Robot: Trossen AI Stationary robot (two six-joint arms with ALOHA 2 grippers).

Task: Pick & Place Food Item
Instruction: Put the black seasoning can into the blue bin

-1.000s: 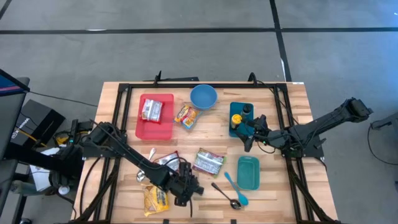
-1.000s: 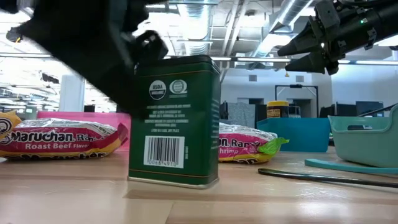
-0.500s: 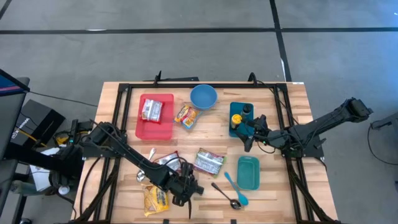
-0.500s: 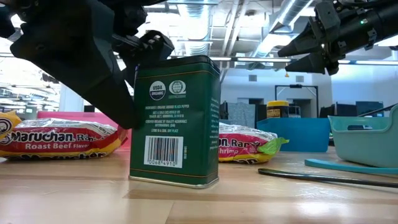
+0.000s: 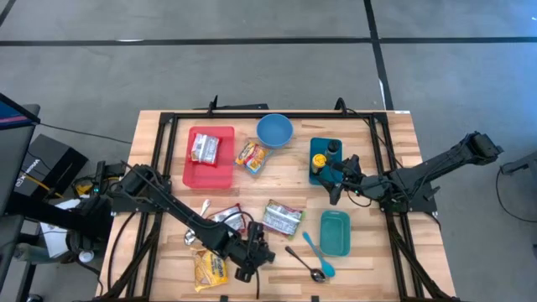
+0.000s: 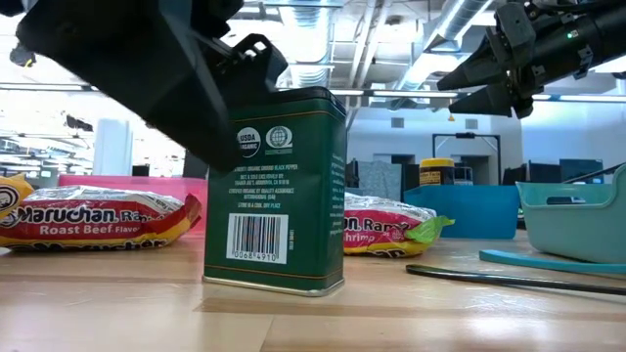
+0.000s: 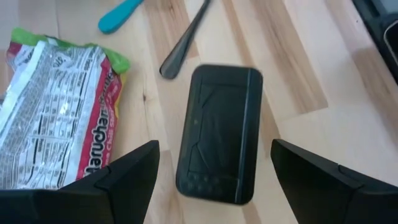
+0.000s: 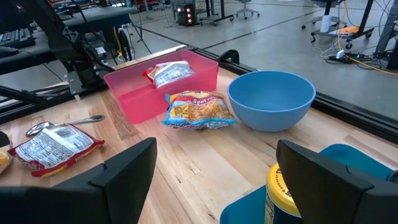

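Observation:
The dark green tin (image 6: 276, 191) has my left gripper's fingers beside both of its long sides, so my gripper would hold it by closing now and needs to close.
A dark green tin (image 6: 276, 191) stands upright on its base on the wooden table near the front edge; the left wrist view shows its dark lid (image 7: 219, 134). My left gripper (image 7: 213, 152) hangs open just above the tin and slants down, one finger on each side of the lid, clear of it. In the high view it (image 5: 254, 254) covers the tin. My right gripper (image 5: 339, 179) waits open in the air at the right, by the teal tray (image 5: 316, 174).
Ramen packs lie close by the tin (image 6: 93, 217) (image 6: 386, 227) (image 5: 282, 218), and a yellow pack (image 5: 210, 268) lies at the front left. A spoon (image 5: 306, 262), a teal spatula (image 5: 317, 250) and a teal bin (image 5: 335, 232) lie to the right. Farther back are a red tray (image 5: 210, 172) and a blue bowl (image 5: 274, 130).
My left gripper has rolled and tipped at the wrist above the tin without leaving its place and has stayed open. The tin still stands upright.

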